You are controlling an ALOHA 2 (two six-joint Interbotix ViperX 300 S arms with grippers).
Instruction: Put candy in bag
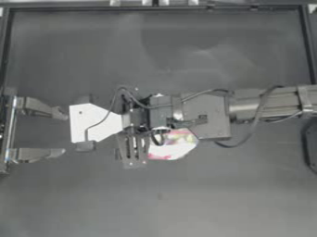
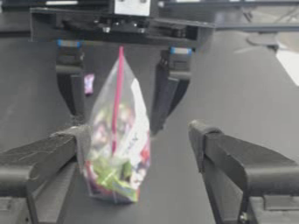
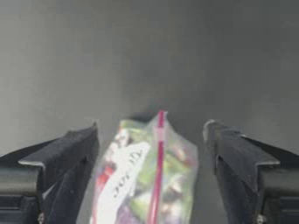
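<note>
My right gripper grabs the bag by its pink strip's end [image 3: 161,120] next, which stands up, because the bag's loose plastic bulges with sweets.
The bag [image 2: 116,144] is clear plastic with a pink-red strip and colourful sweets inside. It stands on edge beyond the jaws of my left gripper [image 2: 137,131], which is open wide, and its plastic touches neither jaw. My right gripper [image 3: 152,131] is also open and straddles the bag [image 3: 146,175] from the other side without pinching it. In the top view the bag [image 1: 176,146] shows just beside the right arm [image 1: 266,104], mid-table. The candy [image 2: 88,83], small and pink-purple, shows next to a right finger [image 2: 73,92]; I cannot tell whether it is held.
The dark table [image 1: 155,55] is ringed by a metal frame [image 1: 155,7] along the back. A white plate [image 1: 93,122] with a cable sits left of the arm's wrist. A dark object [image 1: 311,143] lies at the right edge.
</note>
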